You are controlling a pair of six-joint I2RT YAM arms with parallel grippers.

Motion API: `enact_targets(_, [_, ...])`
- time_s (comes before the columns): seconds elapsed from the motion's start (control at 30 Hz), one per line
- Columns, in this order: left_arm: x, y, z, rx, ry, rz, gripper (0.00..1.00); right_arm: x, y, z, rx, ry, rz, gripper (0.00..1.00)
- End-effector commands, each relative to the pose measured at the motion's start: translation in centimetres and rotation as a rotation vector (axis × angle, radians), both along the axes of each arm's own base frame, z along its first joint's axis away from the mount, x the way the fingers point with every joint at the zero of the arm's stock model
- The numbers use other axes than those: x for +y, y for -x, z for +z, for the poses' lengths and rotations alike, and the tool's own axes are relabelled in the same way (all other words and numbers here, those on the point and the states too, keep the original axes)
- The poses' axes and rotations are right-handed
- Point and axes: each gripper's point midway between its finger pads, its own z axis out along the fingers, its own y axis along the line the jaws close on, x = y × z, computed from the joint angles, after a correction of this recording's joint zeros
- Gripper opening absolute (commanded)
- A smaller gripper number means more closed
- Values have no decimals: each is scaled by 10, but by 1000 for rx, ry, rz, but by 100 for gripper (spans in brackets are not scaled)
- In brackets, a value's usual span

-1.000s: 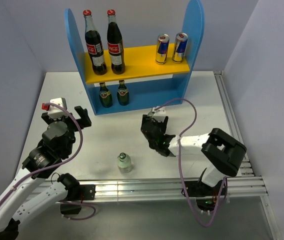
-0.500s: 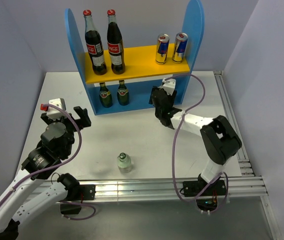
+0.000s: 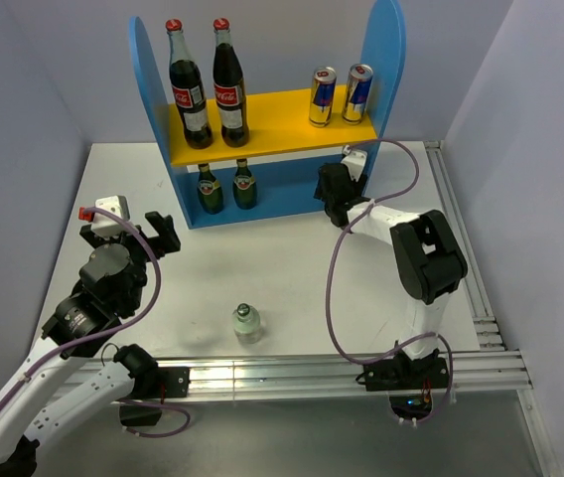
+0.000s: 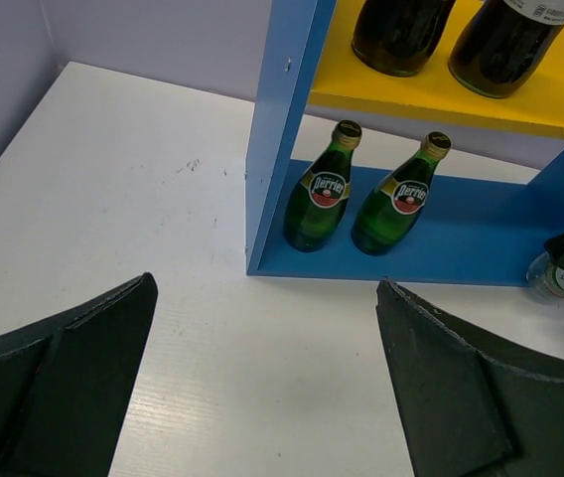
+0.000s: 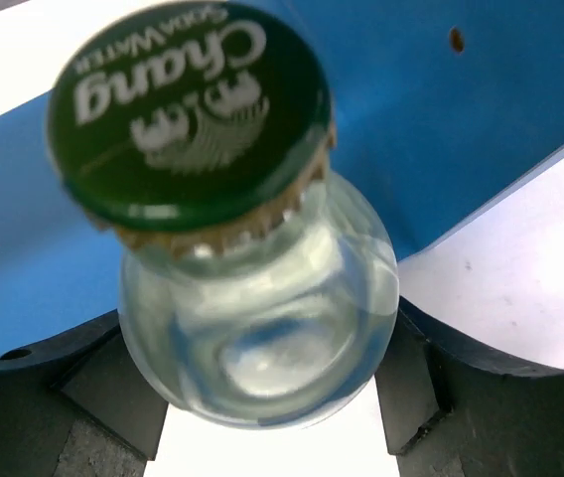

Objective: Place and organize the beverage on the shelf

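My right gripper moves the bottle farther onto the blue base before release, as its bottom overhangs the base's front edge, short of its place.
The shelf (image 3: 150, 99) has blue side panels and a yellow upper board (image 4: 560, 99). On the board stand two cola bottles (image 3: 191, 94) and two slim cans (image 3: 322, 96). Two green bottles (image 4: 324, 199) stand on the blue base. My right gripper (image 3: 334, 194) is shut on a clear green-capped bottle (image 5: 257, 328) at the right end of the base (image 5: 461, 119); its cap (image 5: 191, 114) faces the wrist camera. A second clear green-capped bottle (image 3: 247, 323) stands alone on the table near the front. At the left, my left gripper (image 3: 128, 234) is open and holds nothing.
The white table (image 3: 262, 268) ends in a metal rail (image 3: 312, 373) at the front and another rail (image 3: 461, 248) along the right. Grey walls close in the left, back and right. The right arm's cable (image 3: 337, 298) loops over the table.
My right gripper has carried the clear bottle from mid-table back and to the right, up to the shelf's lower level. The left arm and the other bottle have not moved.
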Motion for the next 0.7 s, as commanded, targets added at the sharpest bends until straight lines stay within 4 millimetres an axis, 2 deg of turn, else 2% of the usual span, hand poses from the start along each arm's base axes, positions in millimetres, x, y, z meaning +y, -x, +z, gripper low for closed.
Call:
enact_targets(0.0, [-1, -1, 6, -27, 21, -4, 99, 11, -44, 75, -230, -101, -12, 0])
enact_targets(0.07, [0, -1, 6, -27, 21, -2, 99, 9, -51, 77, -237, -100, -19, 0])
enact_targets(0.27, [0, -1, 6, -28, 21, -3, 99, 4, -65, 61, -224, -57, -56, 0])
enact_targets(0.67, [1, 1, 8, -35, 25, -3, 99, 11, -87, 72, -312, -96, -77, 0])
